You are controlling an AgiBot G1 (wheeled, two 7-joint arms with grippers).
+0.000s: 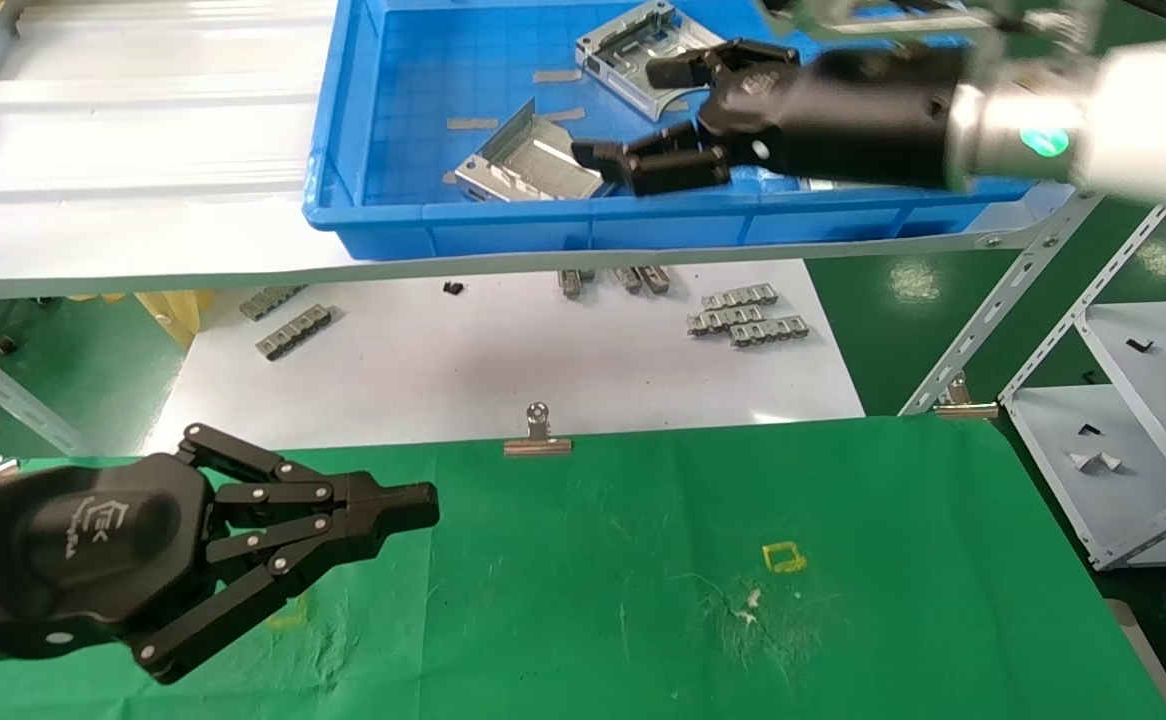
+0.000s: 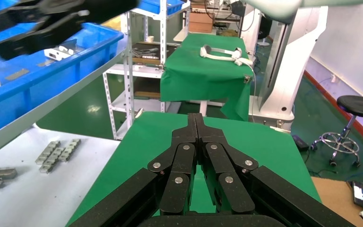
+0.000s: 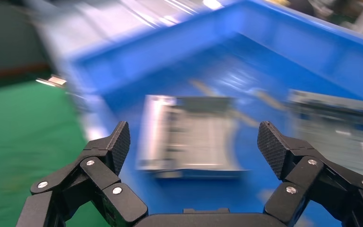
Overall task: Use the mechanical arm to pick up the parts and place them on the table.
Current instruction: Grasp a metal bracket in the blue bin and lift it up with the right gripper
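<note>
The robot's right gripper will next grab the rear sheet-metal part by its bent-up side, to move it from the blue tray (image 1: 373, 120) (image 3: 293, 52) to the table.
Three silvery sheet-metal parts lie in the blue tray (image 1: 373, 120) on the upper shelf, two near the tray's front wall (image 1: 528, 165) and one farther back (image 1: 633, 55). My right gripper (image 1: 623, 112) hangs open over the tray, just right of the left front part, holding nothing. In the right wrist view the left front part (image 3: 189, 137) sits ahead between the spread fingers of the right gripper (image 3: 194, 142), with the part (image 3: 335, 109) farther back off to one side. My left gripper (image 1: 423, 505) is shut and empty, high over the left of the green table (image 1: 843, 560). The left wrist view shows its fingertips (image 2: 195, 118) pressed together.
A white board (image 1: 543, 350) under the shelf carries small grey chain-like strips (image 1: 743, 320). A silver binder clip (image 1: 537, 435) pins the cloth's far edge. A grey metal rack (image 1: 1123, 430) stands to the right. A yellow square mark (image 1: 783, 556) is on the cloth.
</note>
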